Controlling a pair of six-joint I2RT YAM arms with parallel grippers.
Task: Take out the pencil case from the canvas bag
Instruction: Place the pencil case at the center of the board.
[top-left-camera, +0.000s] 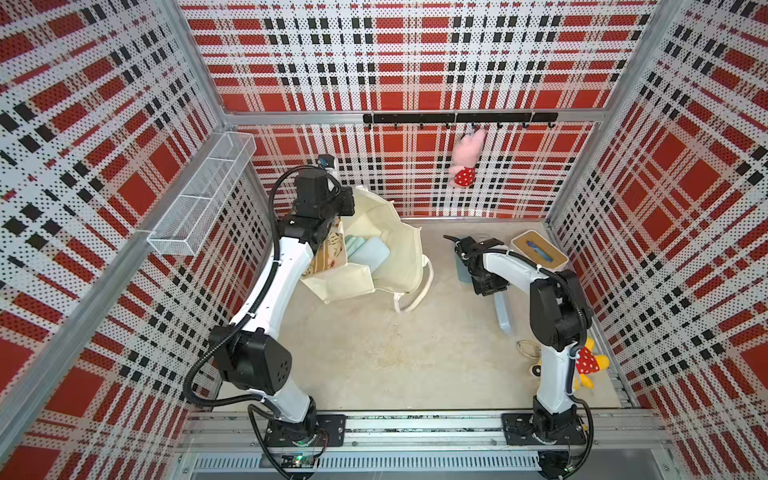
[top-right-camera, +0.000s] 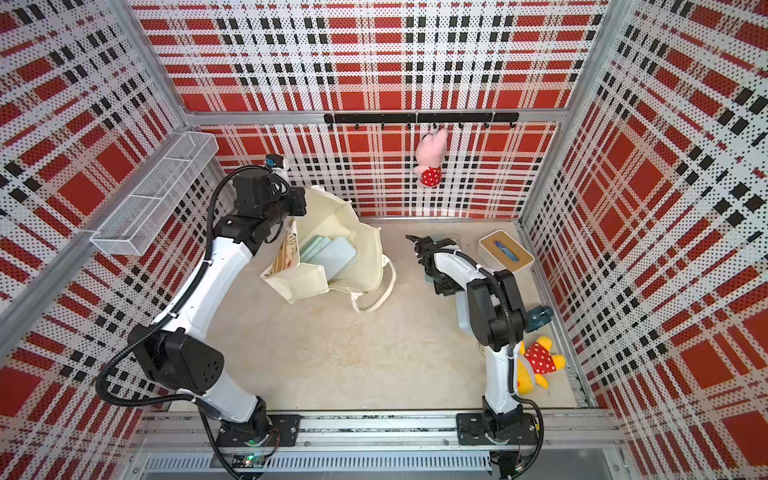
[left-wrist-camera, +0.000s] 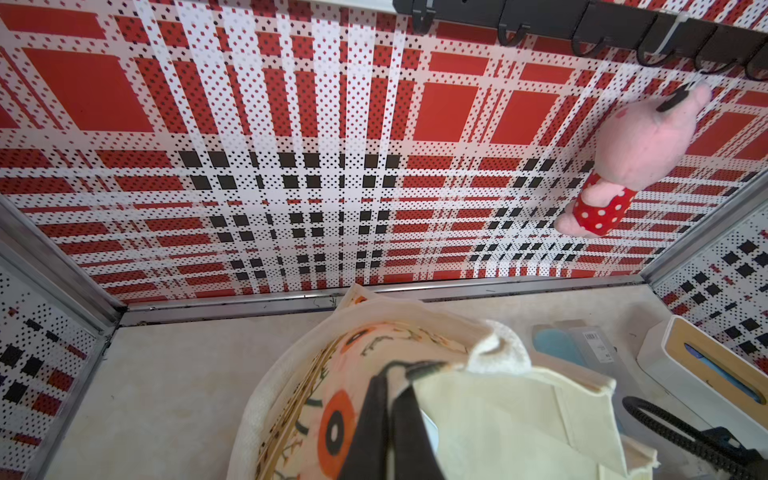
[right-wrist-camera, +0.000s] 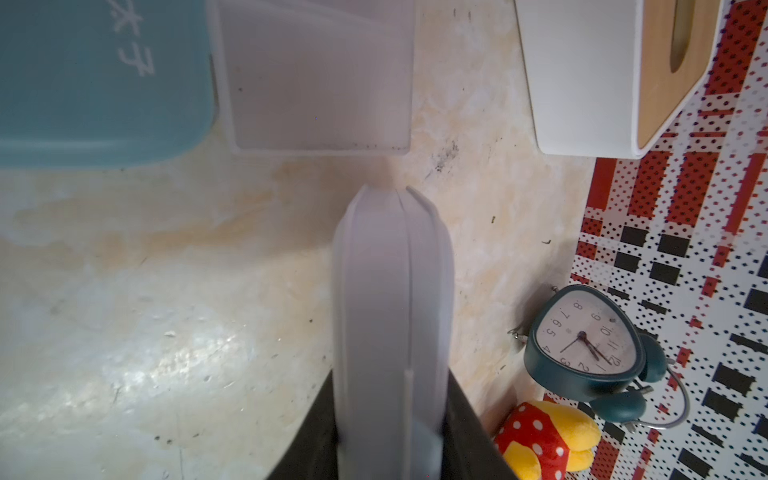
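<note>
My right gripper releases the pencil case (top-left-camera: 503, 313) now, since I hold the case edge-on just above flat, empty table and it would land there.
The cream canvas bag (top-left-camera: 405, 249) (top-right-camera: 368, 253) stands open at the back left of the table, a looped handle lying on the floor. Two flat pale blue-green items (top-left-camera: 368, 254) lie inside it. My left gripper (left-wrist-camera: 390, 382) is shut on the bag's printed rim (left-wrist-camera: 332, 374) and holds the mouth open. My right gripper (right-wrist-camera: 390, 415) (top-left-camera: 490, 286) is shut on the pencil case (right-wrist-camera: 390, 291), a pale grey-lilac case seen edge-on, held just above the table at the right, outside the bag. In the top right view the right arm hides most of the case (top-left-camera: 503, 313).
A white box with a wooden lid (top-left-camera: 540, 249) stands at the back right. A teal lid (right-wrist-camera: 83, 83) and a clear container (right-wrist-camera: 320, 79) lie next to it. A teal clock (right-wrist-camera: 586, 336) and a yellow plush (top-right-camera: 540, 363) sit by the right wall. A pink plush (top-left-camera: 467, 160) hangs from the hook rail.
</note>
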